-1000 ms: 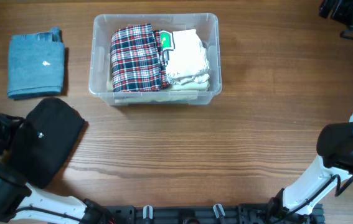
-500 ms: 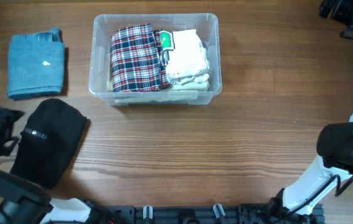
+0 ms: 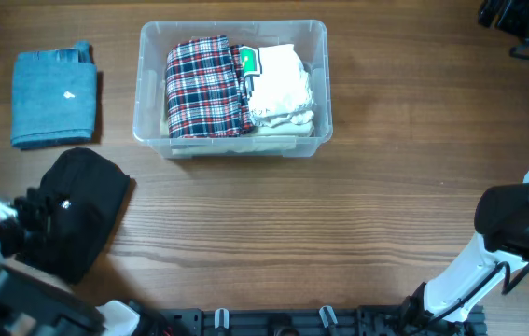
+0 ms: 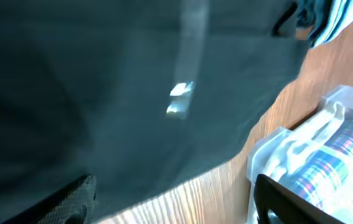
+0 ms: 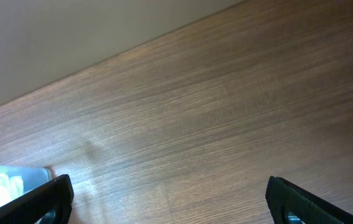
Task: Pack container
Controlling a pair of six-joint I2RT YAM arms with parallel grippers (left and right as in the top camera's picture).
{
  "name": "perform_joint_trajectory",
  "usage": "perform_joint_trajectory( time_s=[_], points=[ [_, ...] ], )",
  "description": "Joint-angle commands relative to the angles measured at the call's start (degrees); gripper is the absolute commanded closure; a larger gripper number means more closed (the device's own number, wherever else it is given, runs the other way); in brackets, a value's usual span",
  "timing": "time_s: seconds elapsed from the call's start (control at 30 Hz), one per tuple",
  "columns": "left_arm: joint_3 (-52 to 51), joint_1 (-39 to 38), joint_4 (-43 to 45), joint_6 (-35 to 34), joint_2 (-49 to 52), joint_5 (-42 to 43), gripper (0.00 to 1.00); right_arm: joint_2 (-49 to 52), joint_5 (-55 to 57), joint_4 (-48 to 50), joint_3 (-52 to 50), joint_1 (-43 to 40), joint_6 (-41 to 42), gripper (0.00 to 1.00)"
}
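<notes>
The folded black garment (image 3: 82, 210) (image 4: 132, 112) will be grabbed by my left gripper at its edge away from the container, layers together. The garment's body then stays free to pack inside.
The clear plastic container (image 3: 152, 131) stands at the back middle of the table and holds a folded plaid cloth (image 3: 206, 86) and white cloths (image 3: 281, 84); its corner shows in the left wrist view (image 4: 288, 146). A folded black garment (image 3: 82, 210) lies on the table at the front left and fills the left wrist view (image 4: 101, 81). My left gripper (image 3: 42, 213) is open, low over the garment's left part (image 4: 176, 205). A folded blue cloth (image 3: 54, 95) lies at the back left. My right gripper (image 5: 170, 202) is open and empty, far back right (image 3: 516, 19).
Bare wood table (image 3: 385, 187) lies to the right of the container. The right arm's base (image 3: 516, 224) stands at the front edge, right of the middle. A wall edge runs behind the table in the right wrist view (image 5: 70, 37).
My left gripper has moved rightward onto the black garment's left edge. The garment has shifted slightly. The right arm has not moved.
</notes>
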Motion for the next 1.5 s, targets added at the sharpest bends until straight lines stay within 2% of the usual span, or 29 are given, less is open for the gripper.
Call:
perform_joint_trajectory(
  time_s=[0.0, 0.17, 0.33, 0.47, 0.6, 0.83, 1.0, 1.2, 1.27, 1.33, 1.37, 1.47],
  points=[
    [-4.2, 3.5, -2.3, -1.8, -11.0, 1.5, 0.17, 0.5, 0.3, 0.0, -0.2, 0.2, 0.5, 0.0],
    [-4.5, 5.8, -7.3, -2.6, -22.9, -8.3, 0.06, 0.5, 0.3, 0.0, -0.2, 0.2, 0.5, 0.0],
    [-5.9, 11.2, -7.4, -2.9, -22.0, -15.3, 0.04, 0.5, 0.3, 0.1, -0.2, 0.2, 0.5, 0.0],
    [-8.2, 15.1, -3.8, -4.0, -19.0, -15.4, 0.04, 0.5, 0.3, 0.0, -0.2, 0.2, 0.5, 0.0],
    [-8.4, 15.5, 2.8, -3.9, -14.1, -16.5, 0.09, 0.5, 0.3, 0.1, -0.2, 0.2, 0.5, 0.0],
    [-8.4, 15.5, 8.0, -3.3, -4.9, -15.8, 0.03, 0.5, 0.3, 0.1, -0.2, 0.2, 0.5, 0.0],
    [-8.4, 15.5, 12.8, 3.9, 5.0, -8.7, 0.08, 0.5, 0.3, 0.0, -0.2, 0.2, 0.5, 0.0],
    [-8.4, 15.5, 18.8, 3.9, 7.4, -6.2, 0.09, 0.5, 0.3, 0.0, -0.2, 0.2, 0.5, 0.0],
    [-8.4, 15.5, 20.6, 3.9, 7.4, -3.5, 0.13, 0.5, 0.3, 0.0, -0.2, 0.2, 0.5, 0.0],
    [-8.4, 15.5, 21.7, 3.6, 7.4, -2.0, 0.41, 0.5, 0.3, 0.0, -0.2, 0.2, 0.5, 0.0],
    [-8.4, 15.4, 21.8, 3.5, 7.4, -1.6, 0.47, 0.5, 0.3, 0.0, -0.2, 0.2, 0.5, 0.0],
    [-8.4, 13.8, 21.9, 3.4, 7.4, -1.3, 0.59, 0.5, 0.3, 0.1, -0.2, 0.2, 0.5, 0.0]
  ],
)
